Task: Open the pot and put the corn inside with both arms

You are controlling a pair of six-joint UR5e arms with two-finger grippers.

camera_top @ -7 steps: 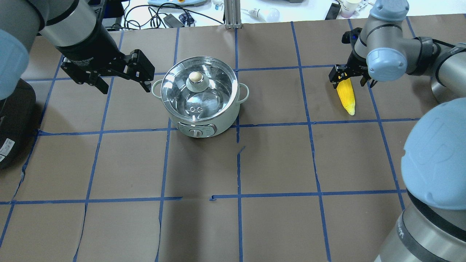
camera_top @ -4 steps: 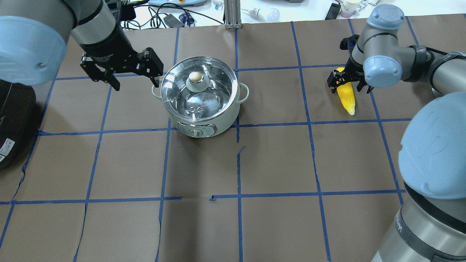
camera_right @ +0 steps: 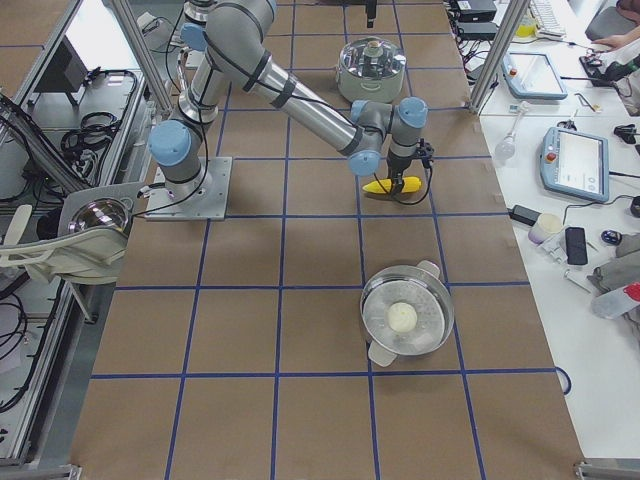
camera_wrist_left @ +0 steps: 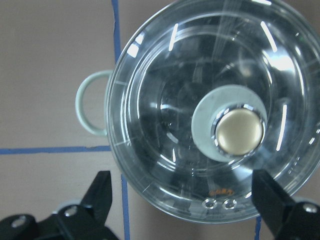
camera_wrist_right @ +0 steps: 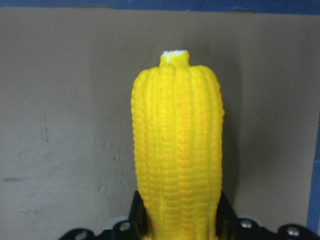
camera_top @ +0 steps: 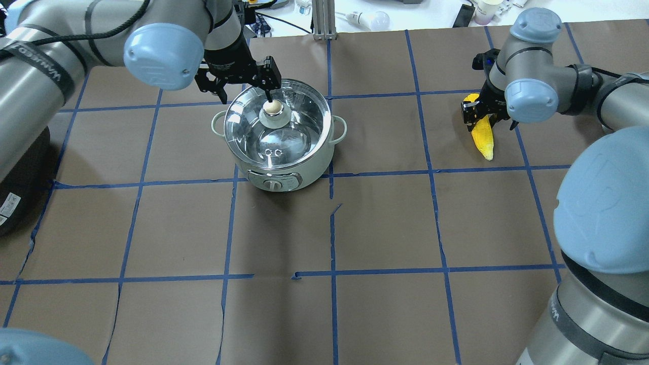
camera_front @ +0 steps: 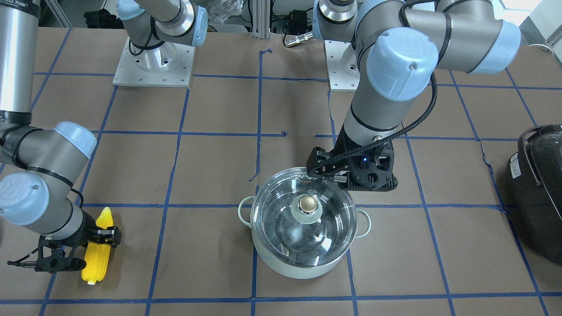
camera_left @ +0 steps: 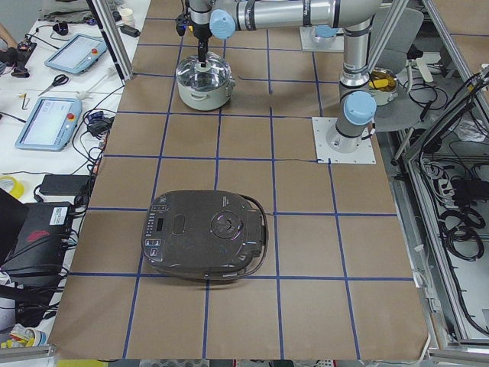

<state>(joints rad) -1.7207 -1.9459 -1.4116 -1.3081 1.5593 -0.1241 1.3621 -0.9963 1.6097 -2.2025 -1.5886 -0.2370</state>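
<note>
To open the pot, my left gripper will next grab the glass lid by its narrow brass knob (camera_front: pixel 308 203) (camera_wrist_left: pixel 239 132), since the lid spreads wider than my fingers can open.
The mint-white pot (camera_top: pixel 276 175) stands closed at the table's middle, its glass lid's brass knob (camera_top: pixel 273 107) on top. My left gripper (camera_top: pixel 244 96) is open and empty above the lid, beside the knob. In the left wrist view the knob (camera_wrist_left: pixel 239 131) lies ahead of and nearer the right one of the two spread fingers (camera_wrist_left: pixel 100 195). The yellow corn (camera_top: pixel 482 137) lies on the table at the right. My right gripper (camera_top: pixel 482 117) is around its middle. In the right wrist view the corn (camera_wrist_right: pixel 177 150) sits between the jaws, whitish stub away from the camera.
A large black appliance (camera_front: pixel 538 193) sits at the table's end on my left side. A second steel pot with a lid (camera_right: pixel 405 318) stands beyond the corn on my right side. Cables and tools lie past the table's far edge (camera_top: pixel 365 20).
My left gripper has moved right and away from me, from beside the pot to above the lid near the knob. My right gripper has narrowed onto the corn's middle.
</note>
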